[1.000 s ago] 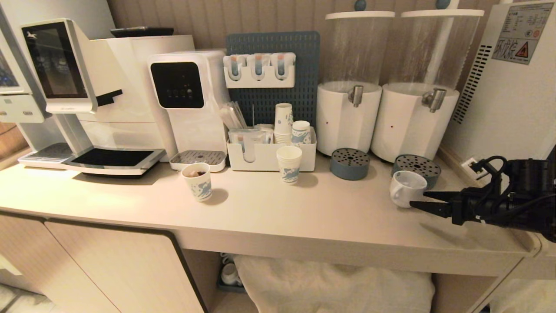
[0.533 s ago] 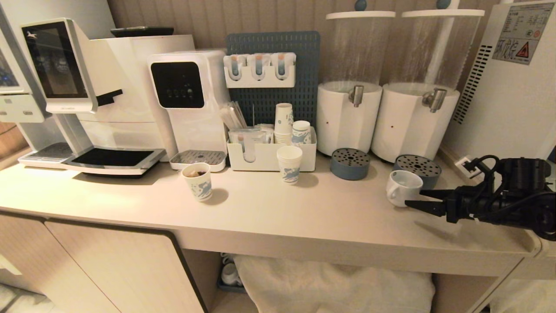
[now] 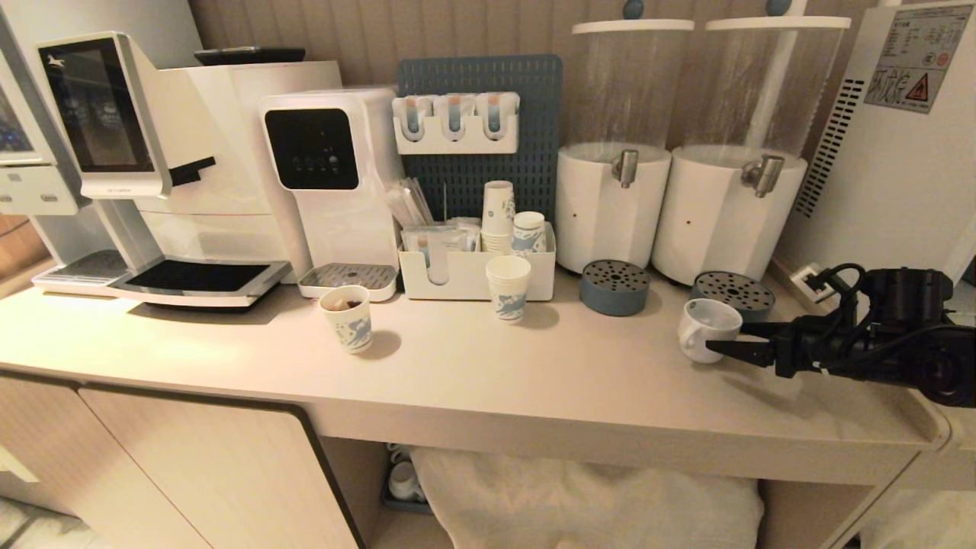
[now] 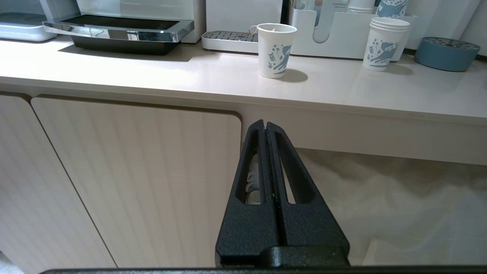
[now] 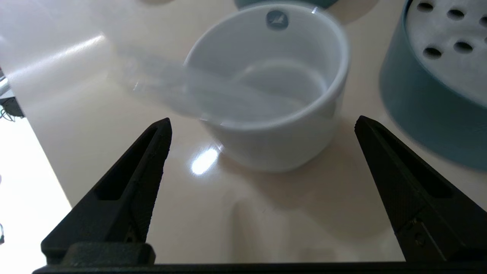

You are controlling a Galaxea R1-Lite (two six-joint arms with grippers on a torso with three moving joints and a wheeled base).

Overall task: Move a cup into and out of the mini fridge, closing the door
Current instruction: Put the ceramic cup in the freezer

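In the right wrist view my right gripper's fingers stop short of the mug's middle (image 5: 267, 86), at its near edge (image 5: 269, 128), so it is too early to close; moving farther in comes first.
The cup (image 3: 705, 329), a squat white mug, stands upright on the counter (image 3: 488, 366) in front of the right-hand drip tray. My right gripper (image 3: 726, 338) reaches in from the right at counter height, open. In the right wrist view the cup (image 5: 274, 114) sits just beyond my right gripper (image 5: 263, 121), its fingertips (image 5: 161, 131) wide on either side and touching nothing. The mini fridge (image 3: 900, 168) shows only its white side with vent grille and sticker; its door is out of view. My left gripper (image 4: 265, 123) hangs shut and empty before the cabinet, below the counter edge.
A blue perforated drip tray (image 3: 733, 293) stands right behind the cup, under a white dispenser (image 3: 724, 213). A second tray (image 3: 614, 287) and dispenser are further left. Paper cups (image 3: 507, 287), an organiser box (image 3: 473, 267) and coffee machines (image 3: 191, 168) fill the back.
My right gripper has moved left and slightly toward the back, closer round the cup. The cup now sits a little further left and more upright. The left arm has not moved.
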